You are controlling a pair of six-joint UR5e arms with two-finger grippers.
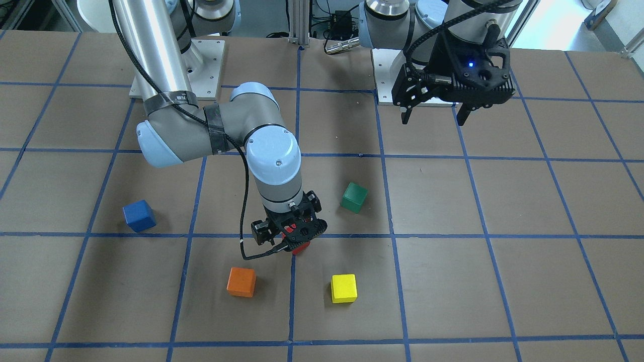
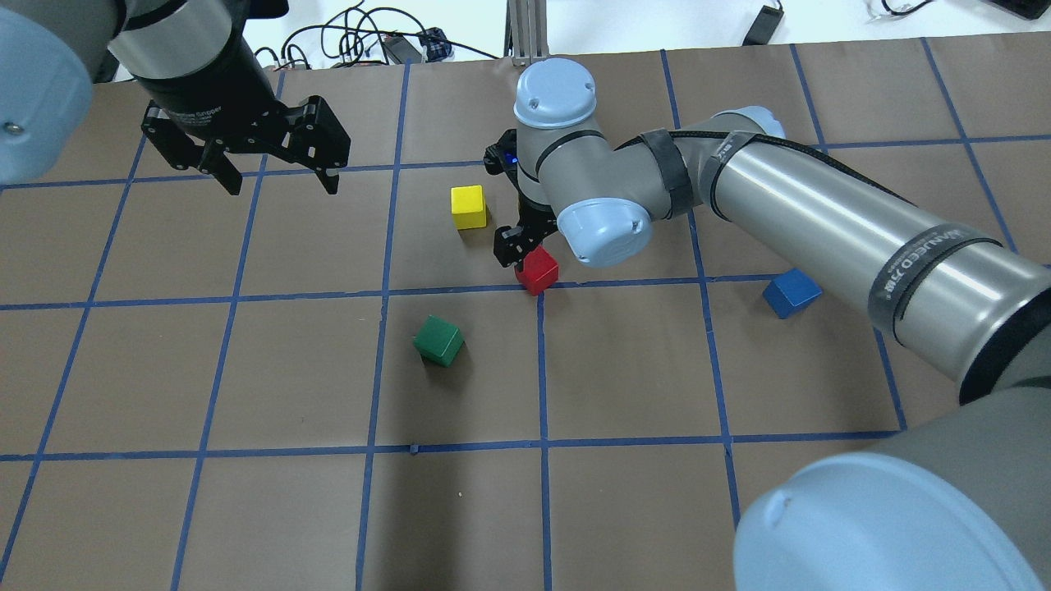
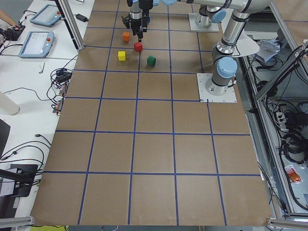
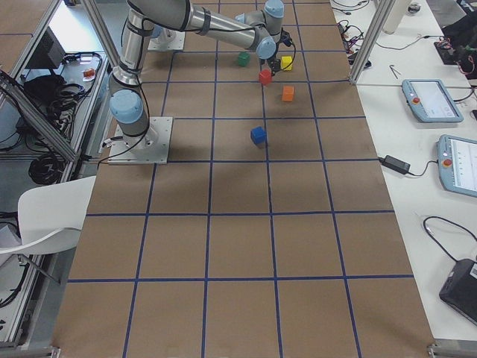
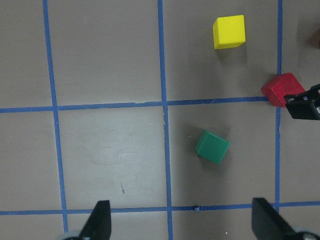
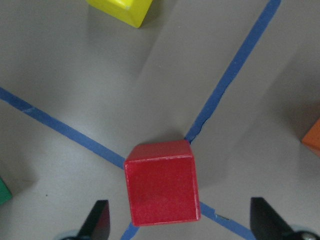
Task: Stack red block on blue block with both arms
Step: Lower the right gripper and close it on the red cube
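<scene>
My right gripper is going to grab the red block next by its opposite sides, so that it can stack the red block on the blue block.
The red block sits on the table at a blue tape crossing. It also shows in the overhead view and the right wrist view. My right gripper hangs just over it, open, with one finger on each side and gaps to the block. The blue block stands alone, well off to the robot's right. My left gripper is open and empty, held high near its base, far from both blocks.
A green block, a yellow block and an orange block stand close around the red one. The right arm's wrist overhangs the red block. White base plates sit at the robot's edge.
</scene>
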